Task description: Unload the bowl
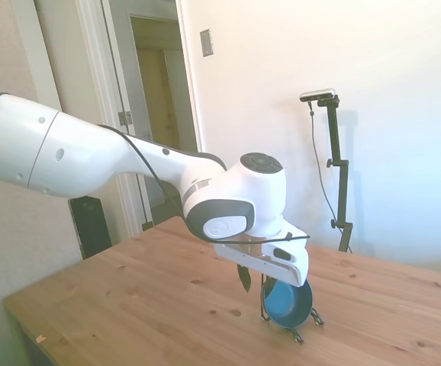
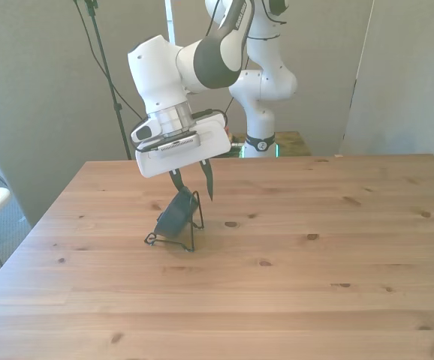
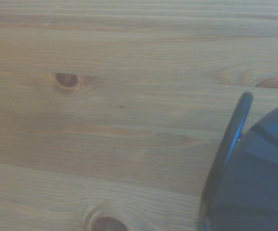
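My gripper needs to grab the bowl by its thin upper rim [image 1: 271, 281] next, because the bowl's round body [image 1: 288, 306] is too wide for my fingers.
The dark-blue bowl [image 1: 287, 302] [image 2: 176, 215] stands tilted on its edge in a thin black wire stand [image 1: 303, 329] [image 2: 164, 238] on the wooden table [image 2: 314, 285]. My gripper [image 1: 255, 284] [image 2: 192, 187] hangs just above the bowl's upper rim, open, with nothing between its fingers. In the front view one dark finger [image 2: 176, 180] comes down close to the rim, and the other [image 2: 208, 186] hangs free toward the front view's right. In the wrist view the bowl [image 3: 259, 183] fills one corner, blurred.
The stand and bowl are the only loose things on the table. An open doorway [image 1: 159, 91] and a white wall lie behind it in the side view. Bare wood spreads toward the front view's right [image 2: 352, 225].
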Robot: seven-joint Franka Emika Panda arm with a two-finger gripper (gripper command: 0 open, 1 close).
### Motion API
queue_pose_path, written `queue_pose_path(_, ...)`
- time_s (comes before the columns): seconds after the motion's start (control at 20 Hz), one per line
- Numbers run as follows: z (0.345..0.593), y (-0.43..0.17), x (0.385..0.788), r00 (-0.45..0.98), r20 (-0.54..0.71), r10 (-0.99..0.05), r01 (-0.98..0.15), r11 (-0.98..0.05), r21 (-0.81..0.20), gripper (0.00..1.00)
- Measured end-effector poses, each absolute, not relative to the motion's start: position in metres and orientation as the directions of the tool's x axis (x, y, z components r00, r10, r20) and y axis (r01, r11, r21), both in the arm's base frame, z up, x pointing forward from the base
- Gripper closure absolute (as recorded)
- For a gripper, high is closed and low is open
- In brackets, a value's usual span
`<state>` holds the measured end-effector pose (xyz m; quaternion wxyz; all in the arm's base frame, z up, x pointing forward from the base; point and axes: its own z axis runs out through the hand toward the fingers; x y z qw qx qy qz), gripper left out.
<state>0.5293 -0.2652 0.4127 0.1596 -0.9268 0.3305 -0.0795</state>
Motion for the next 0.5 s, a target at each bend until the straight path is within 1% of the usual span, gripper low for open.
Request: queue_pose_path(0.5,0.4171,-0.2739,0.5243,0.763,0.054,-0.644,-0.585,-0.724,-0.365,1.0)
